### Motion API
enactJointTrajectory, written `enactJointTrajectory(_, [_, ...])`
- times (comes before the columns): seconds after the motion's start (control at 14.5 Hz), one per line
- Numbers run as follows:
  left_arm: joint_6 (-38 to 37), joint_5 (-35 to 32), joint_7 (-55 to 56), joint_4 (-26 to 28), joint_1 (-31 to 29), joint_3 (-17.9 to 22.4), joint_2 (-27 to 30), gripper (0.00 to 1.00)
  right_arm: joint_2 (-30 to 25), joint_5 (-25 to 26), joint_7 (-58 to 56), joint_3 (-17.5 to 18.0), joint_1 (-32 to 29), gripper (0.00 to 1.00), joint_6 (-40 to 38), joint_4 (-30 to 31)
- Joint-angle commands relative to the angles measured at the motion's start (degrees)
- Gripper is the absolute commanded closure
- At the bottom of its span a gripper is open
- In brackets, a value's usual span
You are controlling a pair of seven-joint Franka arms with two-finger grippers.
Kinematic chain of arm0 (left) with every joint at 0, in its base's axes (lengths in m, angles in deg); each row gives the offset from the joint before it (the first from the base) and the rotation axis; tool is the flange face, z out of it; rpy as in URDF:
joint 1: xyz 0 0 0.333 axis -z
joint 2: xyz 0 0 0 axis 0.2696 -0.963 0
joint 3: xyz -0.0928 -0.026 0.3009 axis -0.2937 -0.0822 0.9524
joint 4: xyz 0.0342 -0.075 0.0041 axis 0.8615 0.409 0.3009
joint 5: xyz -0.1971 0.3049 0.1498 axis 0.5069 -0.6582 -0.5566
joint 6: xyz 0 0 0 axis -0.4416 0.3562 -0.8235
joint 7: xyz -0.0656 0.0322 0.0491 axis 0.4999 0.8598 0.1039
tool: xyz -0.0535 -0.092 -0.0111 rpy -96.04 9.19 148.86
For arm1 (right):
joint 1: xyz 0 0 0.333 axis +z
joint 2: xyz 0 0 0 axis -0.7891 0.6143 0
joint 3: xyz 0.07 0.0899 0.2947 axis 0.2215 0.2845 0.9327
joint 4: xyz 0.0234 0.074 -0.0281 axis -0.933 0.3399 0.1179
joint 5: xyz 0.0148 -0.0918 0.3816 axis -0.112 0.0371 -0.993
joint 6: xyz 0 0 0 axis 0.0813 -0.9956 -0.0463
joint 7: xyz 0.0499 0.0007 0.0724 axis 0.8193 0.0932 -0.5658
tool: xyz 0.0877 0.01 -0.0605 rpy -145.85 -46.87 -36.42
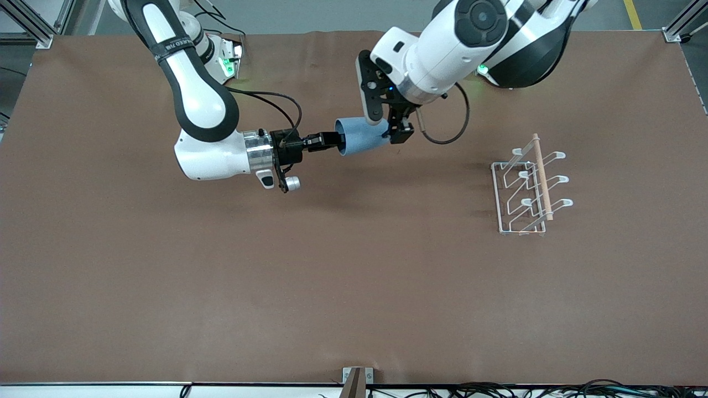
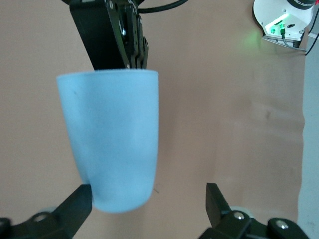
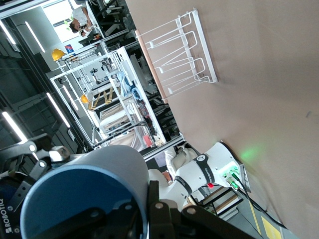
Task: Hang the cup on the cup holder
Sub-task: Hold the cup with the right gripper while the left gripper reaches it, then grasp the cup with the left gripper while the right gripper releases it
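The light-blue cup needs to hang on the cup holder [image 1: 525, 190], so my left gripper should next grab the cup by its closed end [image 1: 381, 132].
The light-blue cup [image 1: 362, 142] is held on its side in the air over the middle of the table, toward the robots' bases. My right gripper [image 1: 331, 141] is shut on the cup's rim, one finger inside the dark blue inside [image 3: 75, 204] and one outside. My left gripper [image 1: 396, 132] is open around the cup's closed end. In the left wrist view one of its fingers [image 2: 75, 206] is at the cup [image 2: 112, 139] and the other finger [image 2: 217, 199] stands well apart. The white wire cup holder [image 1: 525, 190] with its wooden dowel [image 1: 542, 177] stands empty toward the left arm's end.
The brown mat [image 1: 276, 276] covers the table. Cables and a small bracket [image 1: 357, 381] lie along the edge nearest the front camera. The right arm's base with a green light [image 2: 284, 22] shows in the left wrist view. The cup holder also shows in the right wrist view [image 3: 179, 55].
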Motion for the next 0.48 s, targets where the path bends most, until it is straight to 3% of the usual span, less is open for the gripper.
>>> enactJointTrajectory(0.0, [2.94, 0.68, -0.51, -1.13, 1.9, -0.11, -3.28, 0.0, -0.67, -2.27, -0.66, -0.32, 0.63, 0.99, 0.23, 0.55])
enactJointTrajectory(0.41, [8.66, 0.59, 1.16, -0.96, 2.17, -0.03, -4.87, 0.0, -0.59, -2.27, -0.66, -0.32, 0.72, 0.99, 0.14, 0.55])
